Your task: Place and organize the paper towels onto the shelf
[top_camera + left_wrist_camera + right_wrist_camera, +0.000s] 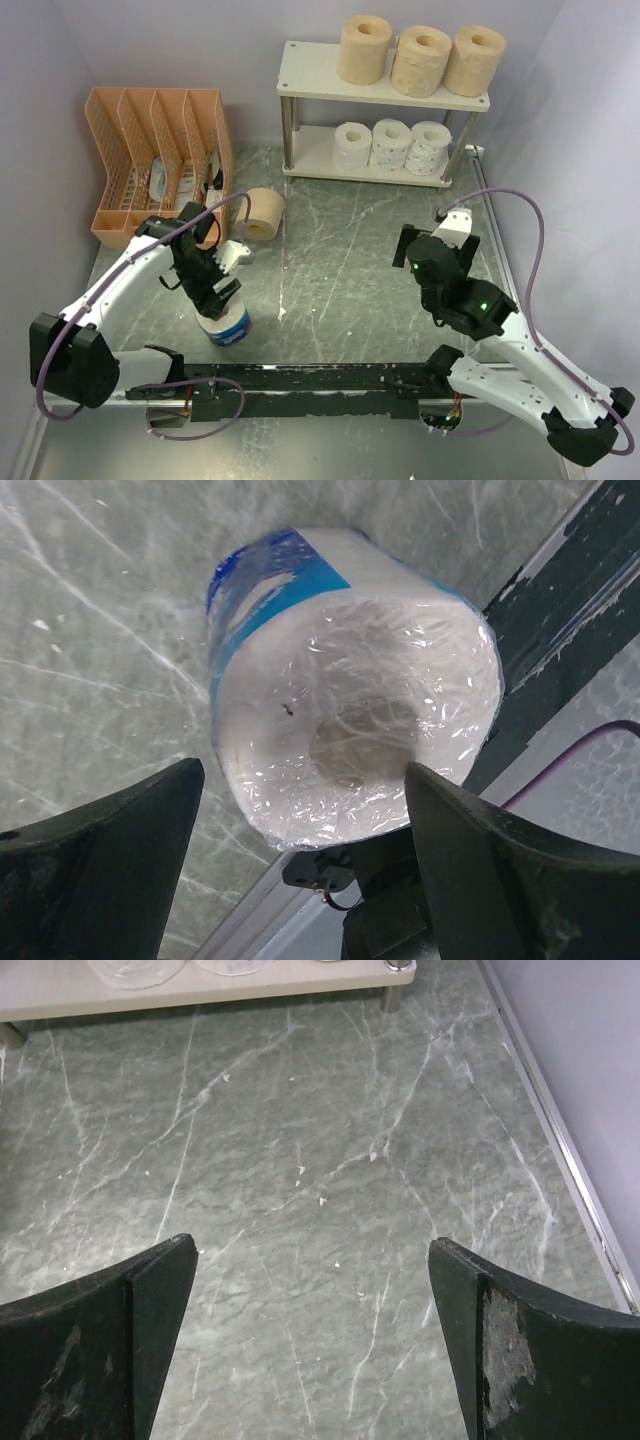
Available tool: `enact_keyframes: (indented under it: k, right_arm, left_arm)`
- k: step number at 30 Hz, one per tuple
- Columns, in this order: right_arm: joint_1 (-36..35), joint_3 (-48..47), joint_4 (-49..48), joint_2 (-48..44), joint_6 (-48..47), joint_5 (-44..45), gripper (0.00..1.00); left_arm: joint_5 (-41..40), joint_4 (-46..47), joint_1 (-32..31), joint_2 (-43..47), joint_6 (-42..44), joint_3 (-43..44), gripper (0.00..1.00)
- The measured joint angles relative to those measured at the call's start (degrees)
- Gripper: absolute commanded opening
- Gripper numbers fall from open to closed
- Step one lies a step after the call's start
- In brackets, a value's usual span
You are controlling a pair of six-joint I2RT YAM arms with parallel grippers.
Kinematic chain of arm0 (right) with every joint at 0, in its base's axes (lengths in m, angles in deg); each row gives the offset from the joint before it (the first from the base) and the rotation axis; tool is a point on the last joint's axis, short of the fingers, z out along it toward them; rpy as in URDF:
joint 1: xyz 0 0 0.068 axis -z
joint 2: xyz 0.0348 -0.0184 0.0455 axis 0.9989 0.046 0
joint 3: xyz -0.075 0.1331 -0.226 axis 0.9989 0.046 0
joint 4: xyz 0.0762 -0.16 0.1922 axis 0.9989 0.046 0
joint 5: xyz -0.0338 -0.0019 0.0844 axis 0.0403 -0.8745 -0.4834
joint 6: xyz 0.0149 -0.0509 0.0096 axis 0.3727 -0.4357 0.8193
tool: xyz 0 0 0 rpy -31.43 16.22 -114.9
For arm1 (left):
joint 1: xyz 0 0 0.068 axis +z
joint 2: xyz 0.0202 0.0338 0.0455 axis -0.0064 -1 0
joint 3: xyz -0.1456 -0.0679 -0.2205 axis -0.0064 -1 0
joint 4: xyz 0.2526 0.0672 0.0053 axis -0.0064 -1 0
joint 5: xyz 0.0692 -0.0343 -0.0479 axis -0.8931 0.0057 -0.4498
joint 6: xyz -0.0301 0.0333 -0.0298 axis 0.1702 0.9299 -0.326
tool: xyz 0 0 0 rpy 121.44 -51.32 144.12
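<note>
My left gripper grabs the top rim of the blue-wrapped paper towel roll (227, 326) beside the core next, leaving its base free to stand on the shelf.
The blue-wrapped paper towel roll (227, 326) stands on end near the table's front left. It fills the left wrist view (350, 670), core facing the camera. My left gripper (214, 292) is open just above it, its fingers (110, 860) spread to either side of the roll's wall, not clamped on it. A tan roll (264, 212) lies on its side by the organizer. The shelf (300, 75) holds three tan rolls (421, 59) on top and three white rolls (391, 144) below. My right gripper (412, 246) is open and empty above bare table (311, 1243).
An orange mesh file organizer (160, 160) stands at the back left. A black rail (320, 378) runs along the front edge between the arm bases. The shelf's lower board (200, 990) and a post foot (395, 996) show ahead of the right gripper. Walls close in on both sides.
</note>
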Motion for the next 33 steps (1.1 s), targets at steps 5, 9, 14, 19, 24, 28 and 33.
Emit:
enact_keyframes:
  k: [5,9,14,19,24,28,33]
  right_arm:
    - [-0.02,0.02,1.16,-0.76,1.2,0.15,1.0]
    - [-0.02,0.17,1.62,0.17,1.66,0.13,1.0]
    - [-0.02,0.26,1.64,0.83,1.95,-0.09,1.0]
    - [-0.02,0.26,1.62,0.61,2.12,-0.11,1.0]
    - [-0.02,0.26,1.6,0.15,2.12,-0.09,1.0]
    - [-0.02,0.26,1.57,0.22,2.12,-0.09,1.0]
    - [-0.02,0.28,1.57,0.55,2.14,-0.02,1.0]
  left_arm:
    - [2.69,0.39,1.31,-0.04,2.25,-1.77,0.93]
    - [4.68,0.15,3.69,-0.81,4.26,-1.77,0.8]
    - [6.86,-0.9,4.57,-2.97,5.64,-1.38,0.41]
    - [7.61,-1.49,4.59,-4.26,6.4,-0.96,0.07]
    - [7.37,-4.2,4.63,-6.45,6.75,2.05,0.06]
    - [5.29,-5.53,4.63,-5.84,3.19,9.53,0.07]
    - [1.88,-2.01,4.63,-2.36,-11.37,27.3,0.07]
